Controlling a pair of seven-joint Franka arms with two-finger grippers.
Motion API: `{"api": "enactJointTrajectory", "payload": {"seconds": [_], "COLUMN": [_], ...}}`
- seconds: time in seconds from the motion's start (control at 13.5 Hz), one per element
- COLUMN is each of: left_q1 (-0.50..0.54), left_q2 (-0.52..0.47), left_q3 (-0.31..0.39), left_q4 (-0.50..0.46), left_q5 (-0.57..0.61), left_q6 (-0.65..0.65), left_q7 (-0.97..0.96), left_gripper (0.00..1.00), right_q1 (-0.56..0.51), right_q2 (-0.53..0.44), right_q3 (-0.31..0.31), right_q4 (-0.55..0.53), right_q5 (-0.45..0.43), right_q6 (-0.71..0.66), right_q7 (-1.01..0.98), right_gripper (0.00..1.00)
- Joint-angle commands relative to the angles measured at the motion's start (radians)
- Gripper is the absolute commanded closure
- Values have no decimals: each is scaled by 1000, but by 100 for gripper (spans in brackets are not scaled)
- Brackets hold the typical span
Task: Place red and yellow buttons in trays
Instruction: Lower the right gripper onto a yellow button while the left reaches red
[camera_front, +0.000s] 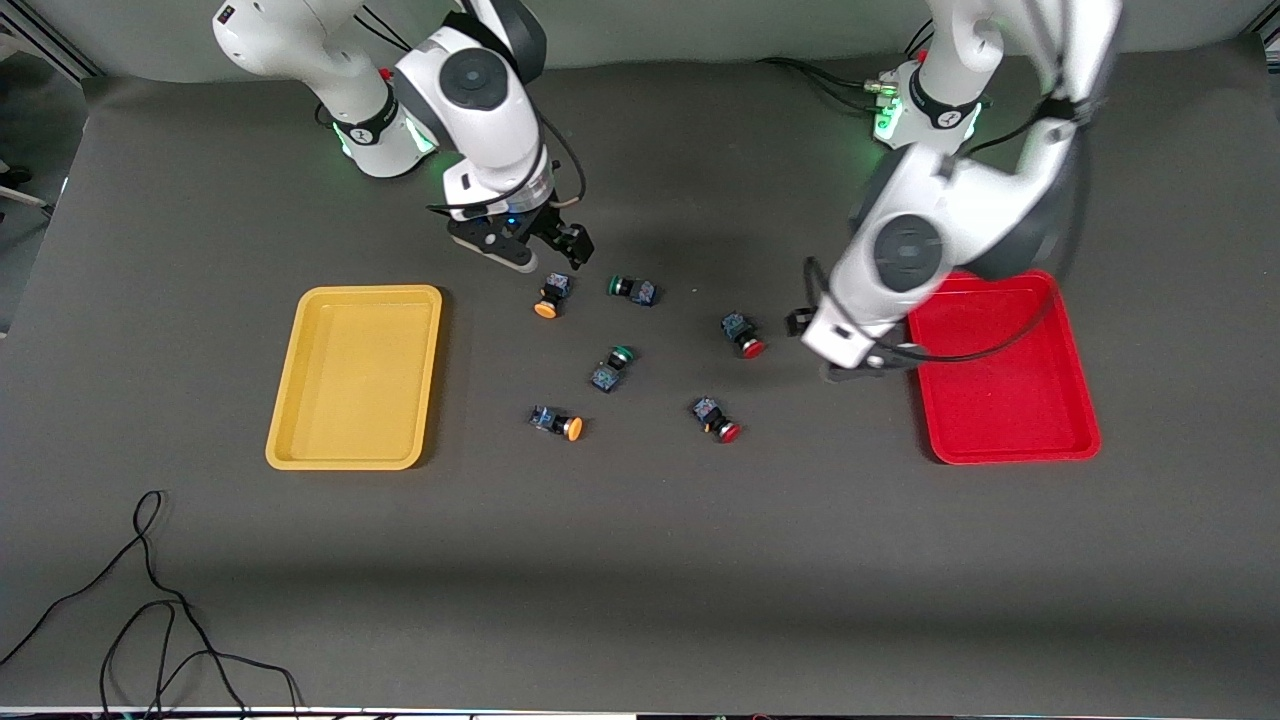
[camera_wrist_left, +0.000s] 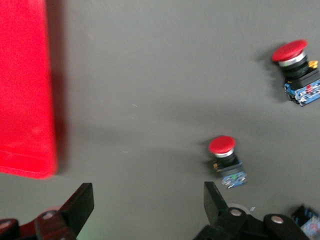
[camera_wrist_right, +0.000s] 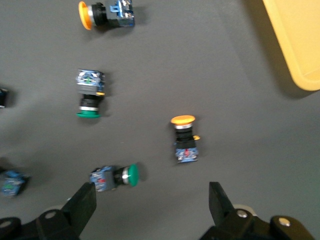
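The yellow button needs to go into the yellow tray (camera_front: 355, 376). My right gripper should grab it by its black collar (camera_front: 551, 295) next.
Two red buttons (camera_front: 742, 335) (camera_front: 716, 419) and two yellow buttons (camera_front: 551, 296) (camera_front: 558, 423) lie on the mat between the yellow tray (camera_front: 355, 376) and the red tray (camera_front: 1000, 370). My left gripper (camera_front: 822, 348) hangs open over the mat between the red tray's edge and the red buttons. In its wrist view I see the red tray (camera_wrist_left: 25, 90), a red button (camera_wrist_left: 226, 160) close by and another red button (camera_wrist_left: 296, 72). My right gripper (camera_front: 535, 250) is open just above a yellow button (camera_wrist_right: 184, 137). Nothing sits between either gripper's fingers.
Two green-capped buttons (camera_front: 632, 289) (camera_front: 612, 368) lie among the others; one green button (camera_wrist_right: 116, 176) is close to the right gripper's left finger (camera_wrist_right: 82, 205). A black cable (camera_front: 150, 600) lies near the table's front edge at the right arm's end.
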Motion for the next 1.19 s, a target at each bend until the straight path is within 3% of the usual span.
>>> {"api": "enactJointTrajectory", "payload": {"seconds": [0.0, 0.3, 0.59, 0.74, 0.89, 0.96, 1.04, 1.11], "left_q1": [-65, -79, -82, -84, -84, -85, -90, -93], "left_q2": [71, 191, 248, 252, 258, 258, 257, 257], "left_q3": [-5, -31, -39, -42, -45, -45, -46, -46], "left_q4": [-28, -6, -2, -2, -2, -2, -3, -2], "left_q5": [-11, -75, -120, -120, -120, -120, -120, -120], "left_q6": [117, 248, 309, 310, 311, 311, 317, 317], "left_q7": [-221, -376, -382, -384, -384, -387, -389, -392], "left_gripper": [3, 4, 8, 14, 32, 49, 72, 100], "right_q1": [12, 12, 11, 11, 11, 11, 11, 11], "right_q2": [-15, 18, 178, 259, 308, 319, 319, 319], "right_q3": [-13, -13, -14, -17, -19, -19, -19, -19], "right_q4": [-50, -150, -178, -181, -182, -181, -181, -181], "right_q5": [-57, -60, -73, -74, -74, -74, -74, -74], "right_q6": [19, 199, 409, 518, 574, 575, 575, 575], "right_q7": [26, 22, 22, 22, 22, 22, 21, 18], "right_gripper": [0, 0, 0, 0, 0, 0, 0, 8]}}
